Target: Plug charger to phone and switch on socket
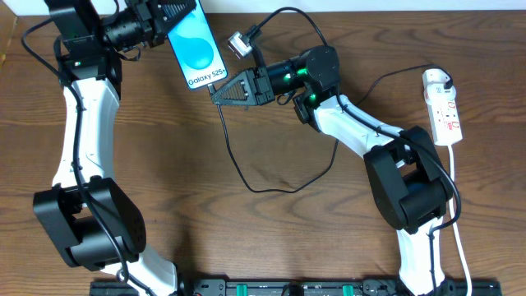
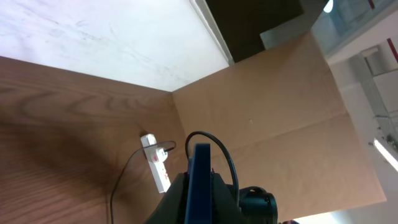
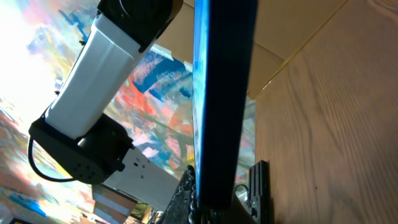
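The charger's plug end (image 1: 211,88) sits flush against the phone's bottom edge (image 1: 207,83) beyond my fingers, so my right gripper releases the charger next.
The phone (image 1: 196,49), blue screen with "Galaxy" text, is held up off the table by my left gripper (image 1: 168,20), which is shut on its upper part. The left wrist view shows its dark edge (image 2: 200,180) between the jaws. My right gripper (image 1: 223,92) is at the phone's bottom edge, shut on the charger's plug end. The plug tip is hidden. The thin black charger cable (image 1: 246,182) hangs from it and loops over the table. In the right wrist view the phone's edge (image 3: 224,93) stands between my fingers (image 3: 227,199). The white socket (image 1: 444,107) lies at the far right.
A wooden table (image 1: 246,238). The socket also shows in the left wrist view (image 2: 157,165), near a cardboard wall (image 2: 267,106). The left arm's white link (image 3: 106,81) is beside the phone. A white cord (image 1: 459,238) runs from the socket to the front edge.
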Controlling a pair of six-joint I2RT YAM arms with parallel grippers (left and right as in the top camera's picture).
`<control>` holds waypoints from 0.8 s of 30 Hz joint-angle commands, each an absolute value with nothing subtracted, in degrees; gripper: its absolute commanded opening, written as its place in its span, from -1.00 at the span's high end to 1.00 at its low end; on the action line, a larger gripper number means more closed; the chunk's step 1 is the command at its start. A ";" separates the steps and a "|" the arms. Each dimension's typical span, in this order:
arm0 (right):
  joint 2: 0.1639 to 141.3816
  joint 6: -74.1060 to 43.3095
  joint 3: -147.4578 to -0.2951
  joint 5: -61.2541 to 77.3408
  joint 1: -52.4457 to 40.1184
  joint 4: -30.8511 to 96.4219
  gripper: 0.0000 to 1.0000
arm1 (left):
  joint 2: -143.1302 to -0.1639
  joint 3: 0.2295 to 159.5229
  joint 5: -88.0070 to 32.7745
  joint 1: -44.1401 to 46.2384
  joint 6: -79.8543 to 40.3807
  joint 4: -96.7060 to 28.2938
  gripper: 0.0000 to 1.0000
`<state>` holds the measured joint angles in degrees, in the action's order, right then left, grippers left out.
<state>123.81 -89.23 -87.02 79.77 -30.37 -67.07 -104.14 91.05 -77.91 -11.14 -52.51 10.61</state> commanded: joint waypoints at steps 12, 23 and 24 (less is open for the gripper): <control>123.11 -89.34 -87.33 72.53 -29.98 -67.29 0.98 | -103.18 91.07 -83.40 -10.17 -51.05 10.81 0.85; 123.11 -89.30 -87.31 72.97 -29.98 -67.66 0.68 | -103.18 91.07 -83.35 -10.20 -51.03 10.81 0.85; 123.11 -89.30 -87.31 73.03 -29.98 -68.29 0.56 | -103.18 91.07 -83.35 -10.20 -51.03 10.81 0.86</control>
